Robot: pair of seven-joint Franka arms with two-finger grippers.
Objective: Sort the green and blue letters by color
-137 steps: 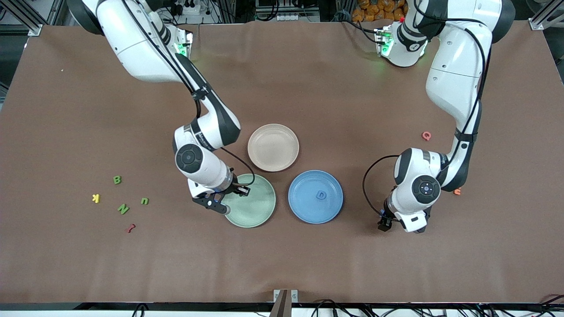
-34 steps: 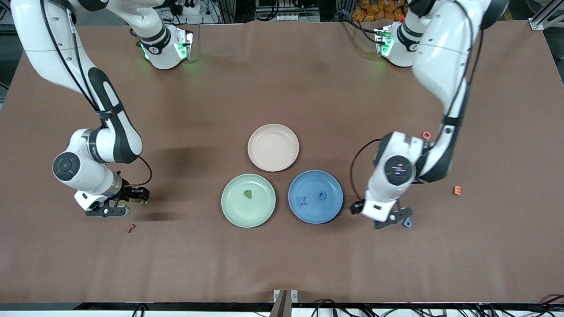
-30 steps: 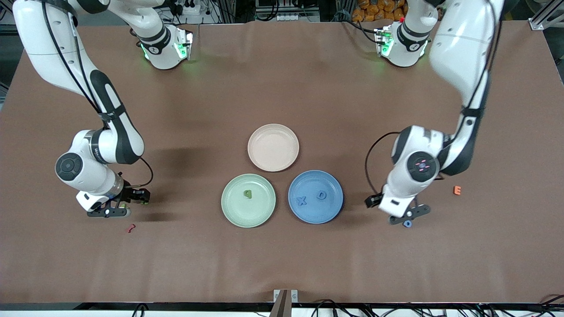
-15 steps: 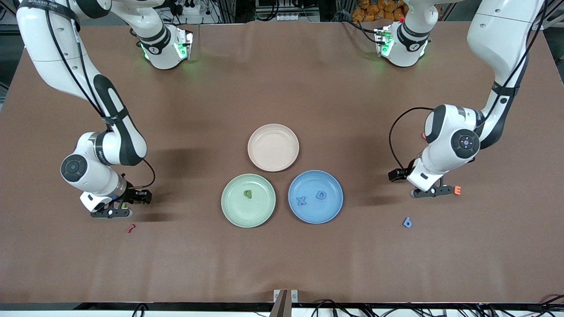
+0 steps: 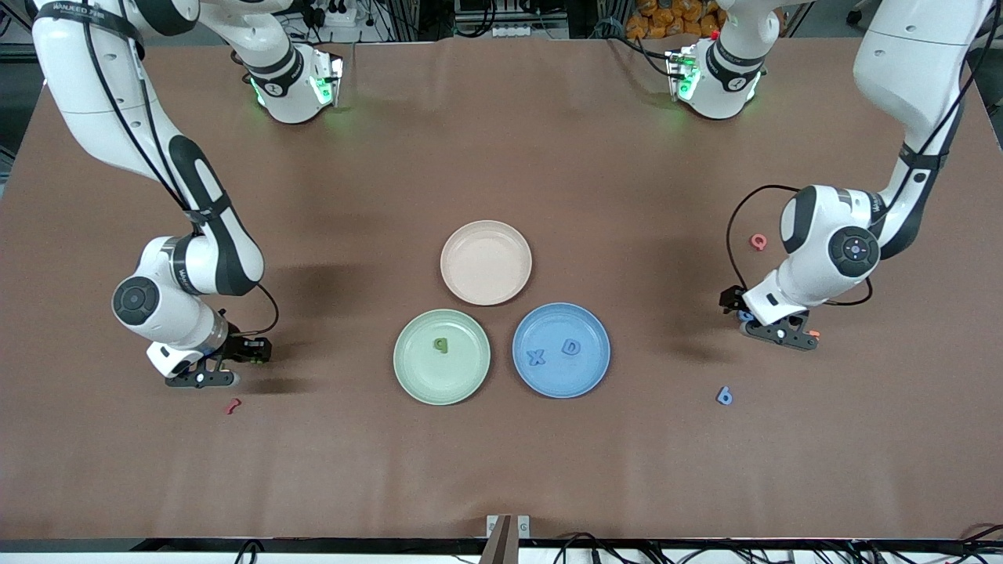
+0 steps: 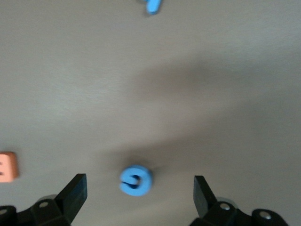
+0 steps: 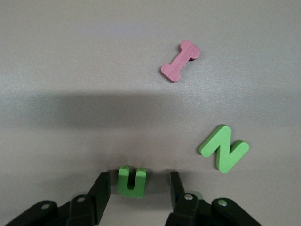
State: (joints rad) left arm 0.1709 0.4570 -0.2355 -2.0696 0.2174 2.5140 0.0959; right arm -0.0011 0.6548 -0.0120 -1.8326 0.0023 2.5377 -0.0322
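The blue G is below my left fingers and between them in the left wrist view, so my left gripper should go lower before it closes on the blue G.
My left gripper [image 5: 776,327] [image 6: 138,195] hangs open low over the table, with a light blue G [image 6: 136,180] lying between its fingers and touching neither. A blue b [image 5: 725,395] [image 6: 153,5] lies nearer the front camera. My right gripper [image 5: 227,364] [image 7: 138,188] straddles a green u [image 7: 131,181], with a small gap on each side of it. A green N [image 7: 223,148] lies beside it. The green plate [image 5: 470,376] holds a green p [image 5: 441,345]. The blue plate [image 5: 584,380] holds a blue X [image 5: 536,358] and a blue D [image 5: 572,347].
A beige plate [image 5: 486,262] stands farther from the front camera than the two coloured plates. A pink Q [image 5: 758,241] and an orange E [image 6: 7,166] lie by the left gripper. A dark red piece [image 5: 232,406] [image 7: 181,60] lies by the right gripper.
The left arm has swung away from the blue b toward its own end of the table and now hangs over the G. The right gripper's fingers have narrowed around the u.
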